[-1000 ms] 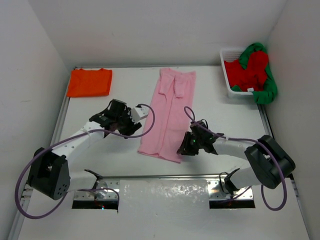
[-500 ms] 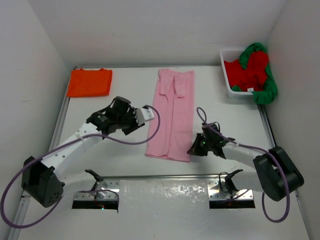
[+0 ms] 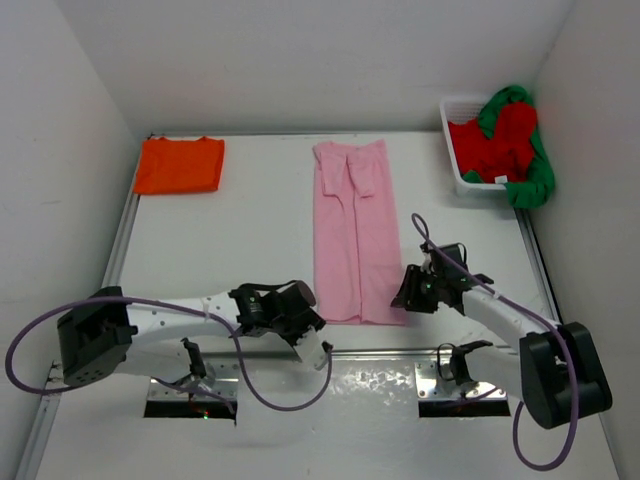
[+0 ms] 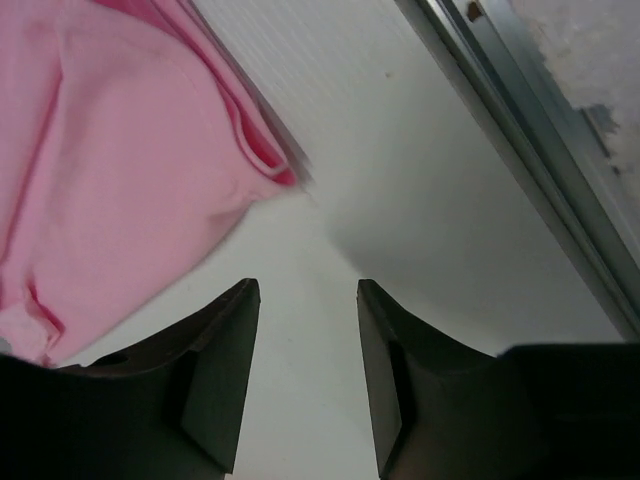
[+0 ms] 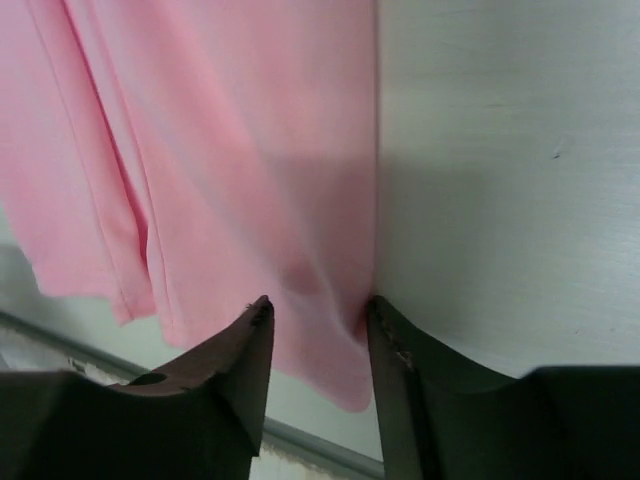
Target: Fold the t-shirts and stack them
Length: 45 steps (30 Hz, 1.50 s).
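The pink t-shirt's near end should fold over toward the sleeves, so my right gripper needs to grab the pink t-shirt's near hem corner [image 3: 402, 317] [image 5: 345, 367] next.
A pink t-shirt [image 3: 352, 235] lies on the table as a long narrow strip, sleeves folded in at its far end. My left gripper [image 3: 308, 318] sits low beside the strip's near left corner; in the left wrist view it [image 4: 305, 290] is open over bare table, the pink t-shirt [image 4: 130, 180] ahead to its left. My right gripper [image 3: 405, 295] is at the near right corner. Its jaws [image 5: 318, 305] stand apart astride the pink t-shirt's [image 5: 250, 150] corner, and one fingertip [image 5: 378, 315] touches the hem. An orange t-shirt [image 3: 180, 165] lies folded at the far left.
A white mesh basket [image 3: 452, 140] at the far right holds a red t-shirt [image 3: 495, 135] with a green t-shirt [image 3: 535, 175] draped over its rim. A metal rail [image 4: 520, 130] runs along the table's near edge, just behind both grippers. White walls enclose the table.
The pink strip's near end has swung right and now lies straight. My left arm dropped from the strip's left edge to its near corner. The right gripper moved right and its jaws parted.
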### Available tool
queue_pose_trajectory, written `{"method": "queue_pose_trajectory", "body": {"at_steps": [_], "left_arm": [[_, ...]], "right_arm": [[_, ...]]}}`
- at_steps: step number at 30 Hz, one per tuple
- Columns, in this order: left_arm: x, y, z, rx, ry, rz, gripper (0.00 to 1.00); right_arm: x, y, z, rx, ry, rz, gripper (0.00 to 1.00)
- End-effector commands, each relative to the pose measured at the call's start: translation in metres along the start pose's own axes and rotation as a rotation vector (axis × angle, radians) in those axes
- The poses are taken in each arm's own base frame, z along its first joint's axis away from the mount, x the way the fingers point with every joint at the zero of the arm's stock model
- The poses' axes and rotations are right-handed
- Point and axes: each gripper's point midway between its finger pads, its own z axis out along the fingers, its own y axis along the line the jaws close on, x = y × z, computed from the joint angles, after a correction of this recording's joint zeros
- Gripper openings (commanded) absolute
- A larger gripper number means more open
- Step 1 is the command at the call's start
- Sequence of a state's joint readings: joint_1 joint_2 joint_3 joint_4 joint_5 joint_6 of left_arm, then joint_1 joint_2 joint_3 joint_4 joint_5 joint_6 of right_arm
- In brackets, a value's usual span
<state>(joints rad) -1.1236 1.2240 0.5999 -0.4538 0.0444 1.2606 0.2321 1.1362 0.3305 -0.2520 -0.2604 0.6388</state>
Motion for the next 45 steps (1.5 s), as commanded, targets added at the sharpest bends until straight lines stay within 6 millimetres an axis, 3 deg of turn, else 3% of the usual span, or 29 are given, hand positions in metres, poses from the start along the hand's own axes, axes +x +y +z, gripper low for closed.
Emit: {"method": "queue_pose_trajectory", "body": {"at_steps": [1, 8, 13, 16, 20, 22, 25, 27, 28, 31, 32, 34, 35, 37, 38, 41, 43, 45], "left_arm": [[-0.028, 0.045, 0.005, -0.148, -0.095, 0.077, 0.43], [-0.044, 0.047, 0.028, -0.13, -0.129, 0.113, 0.46], [-0.042, 0.034, 0.041, -0.069, -0.13, 0.137, 0.43], [-0.041, 0.031, 0.047, -0.057, -0.121, 0.13, 0.39], [-0.044, 0.037, 0.049, -0.08, -0.13, 0.104, 0.21], [-0.043, 0.041, 0.049, -0.105, -0.127, 0.075, 0.17], [-0.043, 0.048, 0.048, -0.148, -0.129, 0.022, 0.0], [-0.045, 0.053, 0.044, -0.169, -0.134, -0.019, 0.0], [-0.044, 0.053, 0.044, -0.17, -0.131, -0.034, 0.0], [-0.042, 0.063, 0.038, -0.199, -0.125, -0.125, 0.0], [-0.045, 0.075, 0.032, -0.221, -0.14, -0.155, 0.0], [-0.034, 0.083, 0.025, -0.213, -0.13, -0.274, 0.0], [-0.036, 0.1, 0.015, -0.239, -0.151, -0.313, 0.0], [-0.016, 0.106, 0.007, -0.229, -0.127, -0.423, 0.0], [-0.01, 0.12, -0.002, -0.254, -0.132, -0.467, 0.0], [0.0, 0.136, -0.014, -0.275, -0.121, -0.541, 0.0], [0.019, 0.153, -0.022, -0.304, -0.118, -0.627, 0.0], [0.03, 0.163, -0.027, -0.323, -0.117, -0.684, 0.0]], "right_arm": [[0.029, -0.011, -0.006, 0.017, 0.117, -0.041, 0.44], [0.033, -0.02, -0.018, 0.087, 0.152, -0.068, 0.47], [0.042, -0.029, -0.019, 0.117, 0.161, -0.061, 0.49], [0.042, -0.023, -0.013, 0.073, 0.15, -0.044, 0.47], [0.041, -0.015, -0.009, 0.027, 0.136, -0.024, 0.44], [0.039, -0.011, -0.007, 0.012, 0.126, -0.011, 0.35], [0.035, -0.002, -0.007, -0.026, 0.119, -0.017, 0.22], [0.03, 0.0, -0.008, -0.033, 0.109, -0.03, 0.11], [0.026, 0.003, -0.009, -0.043, 0.093, -0.035, 0.0], [0.008, 0.019, -0.013, -0.088, 0.05, -0.041, 0.0], [0.003, 0.023, -0.014, -0.095, 0.04, -0.044, 0.0], [-0.02, 0.032, -0.022, -0.093, -0.011, -0.062, 0.0], [-0.026, 0.036, -0.024, -0.093, -0.024, -0.07, 0.0], [-0.045, 0.045, -0.032, -0.091, -0.052, -0.097, 0.0], [-0.057, 0.052, -0.036, -0.097, -0.068, -0.113, 0.0], [-0.074, 0.061, -0.038, -0.1, -0.08, -0.129, 0.0], [-0.101, 0.074, -0.043, -0.108, -0.112, -0.156, 0.0], [-0.115, 0.076, -0.042, -0.098, -0.12, -0.155, 0.0]]}}
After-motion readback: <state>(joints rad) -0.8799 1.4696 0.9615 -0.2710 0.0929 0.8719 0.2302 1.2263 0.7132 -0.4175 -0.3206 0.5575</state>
